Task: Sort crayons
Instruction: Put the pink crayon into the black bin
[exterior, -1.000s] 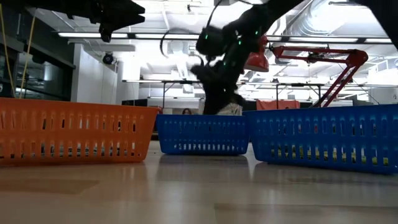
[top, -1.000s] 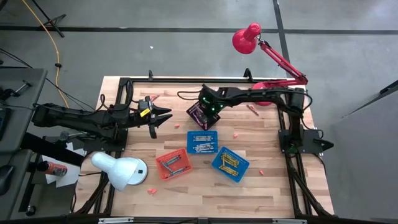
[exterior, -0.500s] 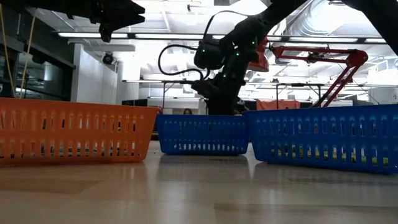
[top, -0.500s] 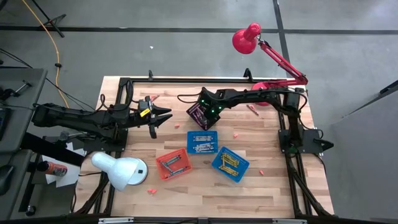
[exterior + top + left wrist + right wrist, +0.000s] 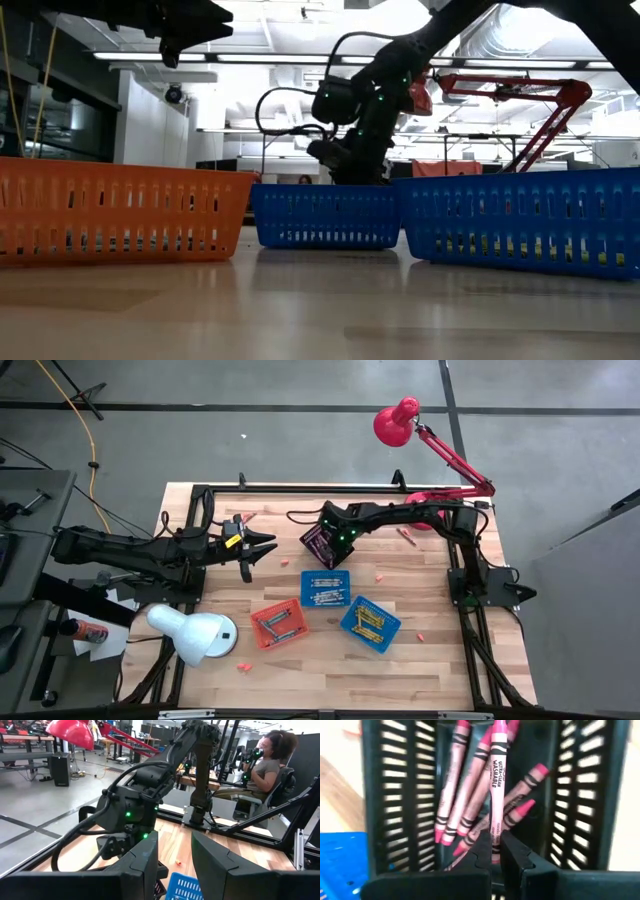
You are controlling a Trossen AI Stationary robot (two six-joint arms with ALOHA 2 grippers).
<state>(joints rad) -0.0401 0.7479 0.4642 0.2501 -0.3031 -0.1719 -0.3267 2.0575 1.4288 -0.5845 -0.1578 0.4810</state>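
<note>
The pink crayon (image 5: pixel 497 785) hangs between the black basket's sides, close above the pile of crayons. My right gripper needs to let go of it now, as it would drop onto the pile.
My right gripper (image 5: pixel 496 849) is over the black mesh basket (image 5: pixel 320 547) at the table's middle back and is shut on a pink crayon (image 5: pixel 497 780). Several more pink crayons (image 5: pixel 455 805) lie in that basket. Loose crayons lie on the wood (image 5: pixel 405 535) (image 5: pixel 378 575) (image 5: pixel 243 666). My left gripper (image 5: pixel 262 547) hovers open and empty to the left of the black basket; it also shows in the left wrist view (image 5: pixel 175 865). My right gripper pinches the pink crayon between its two fingers at the crayon's near end (image 5: pixel 495 834). The crayon sticks out from between the fingertips, over the inside of the black basket. Whether it touches the crayons below, I cannot tell.
Two blue baskets (image 5: pixel 325 588) (image 5: pixel 369 623) and an orange basket (image 5: pixel 279 623) with crayons stand in front of the black one. A white lamp (image 5: pixel 195 632) is at the near left, a red lamp's base (image 5: pixel 425 520) at the far right. A person (image 5: pixel 270 760) sits beyond the table.
My right gripper has moved down a little at the black basket, with almost no sideways shift, still shut on the crayon.
</note>
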